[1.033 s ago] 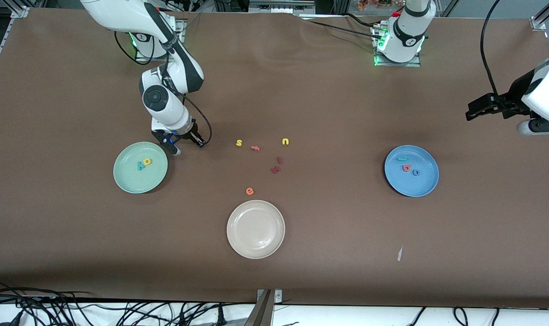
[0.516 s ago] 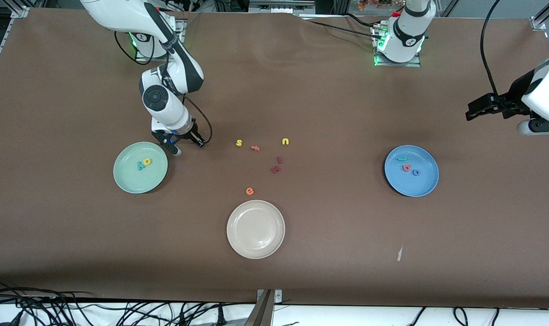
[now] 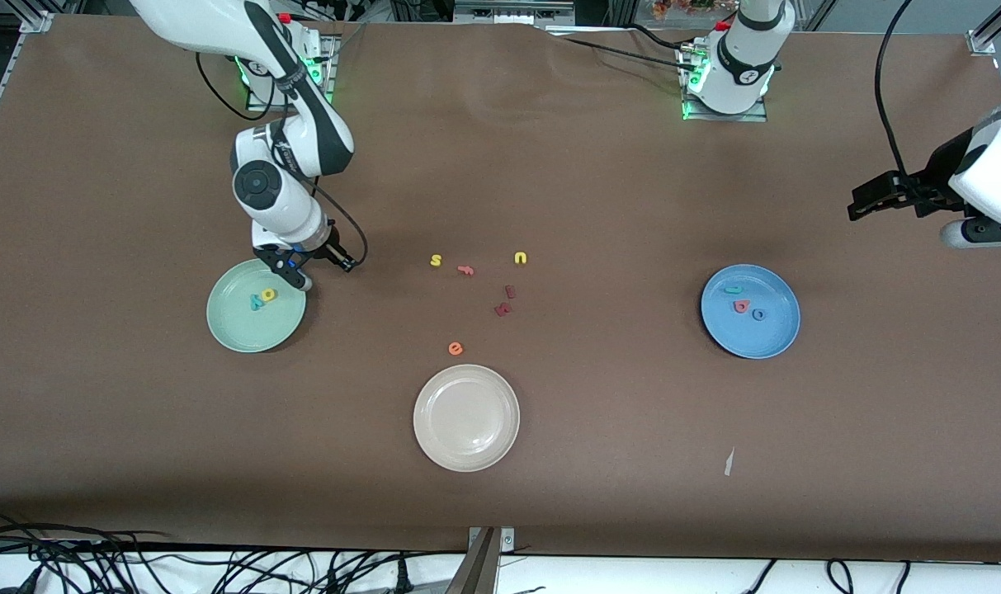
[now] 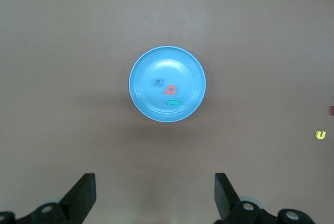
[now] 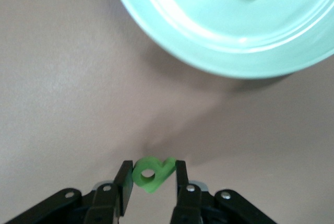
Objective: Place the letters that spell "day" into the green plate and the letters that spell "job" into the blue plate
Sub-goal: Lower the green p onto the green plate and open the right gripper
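The green "d" hangs short of the plate's rim (image 5: 219, 68), so I need to move it toward the plate before my right gripper releases it.
My right gripper (image 3: 295, 275) hangs at the rim of the green plate (image 3: 236, 328), on the side toward the middle of the table. It is shut on a green "d" (image 5: 152, 174), clamped between the two fingers. In the right wrist view the green plate (image 5: 209, 25) lies just ahead. A yellow "a" (image 3: 268, 294) and a teal "y" (image 3: 257, 304) lie in it. The blue plate (image 3: 768, 338) holds a teal "j" (image 3: 733, 289), a pink "b" (image 3: 741, 306) and a blue "o" (image 3: 759, 314). My left gripper (image 4: 155, 197) waits open and empty, high over the left arm's end of the table.
Loose on the table's middle are a yellow "s (image 3: 436, 261)", a pink "f (image 3: 465, 269)", a yellow "u (image 3: 521, 258)", two dark red letters (image 3: 506, 301) and an orange "e (image 3: 455, 348)". A cream plate (image 3: 466, 445) sits nearer the camera.
My right gripper has carried the green "d" toward the right arm's end of the table, from beside the green plate to its rim. The left arm has not moved.
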Action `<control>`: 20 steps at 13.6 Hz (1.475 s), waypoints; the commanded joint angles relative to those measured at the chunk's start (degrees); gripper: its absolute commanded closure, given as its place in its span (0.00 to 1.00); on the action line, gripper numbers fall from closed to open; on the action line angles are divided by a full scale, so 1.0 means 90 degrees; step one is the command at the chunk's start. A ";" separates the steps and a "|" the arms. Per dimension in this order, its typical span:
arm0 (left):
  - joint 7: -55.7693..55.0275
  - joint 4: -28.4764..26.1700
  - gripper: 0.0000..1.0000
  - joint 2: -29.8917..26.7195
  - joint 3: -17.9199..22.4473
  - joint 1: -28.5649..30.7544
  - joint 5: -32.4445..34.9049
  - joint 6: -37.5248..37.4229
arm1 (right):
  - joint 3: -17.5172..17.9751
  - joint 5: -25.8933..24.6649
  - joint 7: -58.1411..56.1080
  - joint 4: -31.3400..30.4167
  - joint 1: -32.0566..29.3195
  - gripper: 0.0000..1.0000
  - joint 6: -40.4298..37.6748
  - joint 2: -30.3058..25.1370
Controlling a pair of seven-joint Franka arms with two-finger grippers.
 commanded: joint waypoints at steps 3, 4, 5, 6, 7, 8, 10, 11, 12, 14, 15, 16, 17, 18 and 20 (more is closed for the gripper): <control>0.0017 0.0053 0.00 0.0014 -0.0005 -0.0007 -0.0080 -0.0013 | -0.1061 0.0027 -0.1882 0.0682 0.0000 0.88 -0.1552 -0.0272; 0.0017 0.0053 0.00 0.0024 -0.0005 -0.0007 -0.0080 -0.0013 | -0.1189 0.0047 -0.2128 0.0682 0.0000 0.88 -0.1552 -0.0262; 0.0017 0.0053 0.00 0.0024 -0.0005 -0.0007 -0.0080 -0.0013 | -0.1239 0.0066 -0.2227 0.0692 -0.0029 0.87 -0.1523 -0.0243; 0.0017 0.0053 0.00 0.0024 -0.0005 -0.0007 -0.0080 -0.0013 | -0.1239 0.0086 -0.2238 0.0692 -0.0068 0.79 -0.1494 -0.0223; 0.0017 0.0043 0.00 0.0024 -0.0005 -0.0007 -0.0080 -0.0013 | -0.1288 0.0105 -0.2238 0.0731 -0.0087 0.57 -0.1494 -0.0204; 0.0017 0.0053 0.00 0.0024 -0.0005 -0.0007 -0.0080 -0.0013 | -0.1308 0.0115 -0.2238 0.0808 -0.0097 0.38 -0.1533 -0.0184; 0.0017 0.0053 0.00 0.0024 -0.0005 -0.0016 -0.0070 -0.0013 | -0.1317 0.0115 -0.2248 0.0925 -0.0107 0.29 -0.1581 -0.0184; 0.0017 0.0053 0.00 0.0024 -0.0005 -0.0016 -0.0070 -0.0013 | -0.1318 0.0115 -0.2257 0.1023 -0.0136 0.28 -0.1688 -0.0184; 0.0017 0.0043 0.00 0.0024 -0.0005 -0.0016 -0.0070 -0.0013 | -0.1318 0.0115 -0.2257 0.1227 -0.0185 0.22 -0.1931 -0.0184; 0.0017 0.0053 0.00 0.0034 -0.0014 -0.0016 -0.0070 -0.0013 | -0.1318 0.0115 -0.2267 0.1841 -0.0195 0.14 -0.2672 -0.0174; 0.0017 0.0053 0.00 0.0024 -0.0014 -0.0016 -0.0070 -0.0003 | -0.1308 0.0106 -0.2287 0.2192 -0.0195 0.10 -0.3004 -0.0174; 0.0017 0.0053 0.00 0.0033 -0.0014 -0.0016 -0.0060 -0.0003 | -0.1298 0.0106 -0.2412 0.2563 -0.0185 0.06 -0.3346 -0.0155; 0.0017 0.0053 0.00 0.0034 -0.0014 -0.0016 -0.0051 -0.0003 | -0.1298 0.0096 -0.2655 0.2973 -0.0185 0.05 -0.3697 -0.0135; 0.0017 0.0043 0.00 0.0034 -0.0014 -0.0016 -0.0051 -0.0003 | -0.1308 0.0076 -0.2996 0.3325 -0.0185 0.03 -0.4059 -0.0164; 0.0017 0.0053 0.00 0.0034 -0.0014 -0.0016 -0.0041 -0.0003 | -0.1434 -0.0002 -0.4058 0.3999 -0.0195 0.02 -0.4878 -0.0388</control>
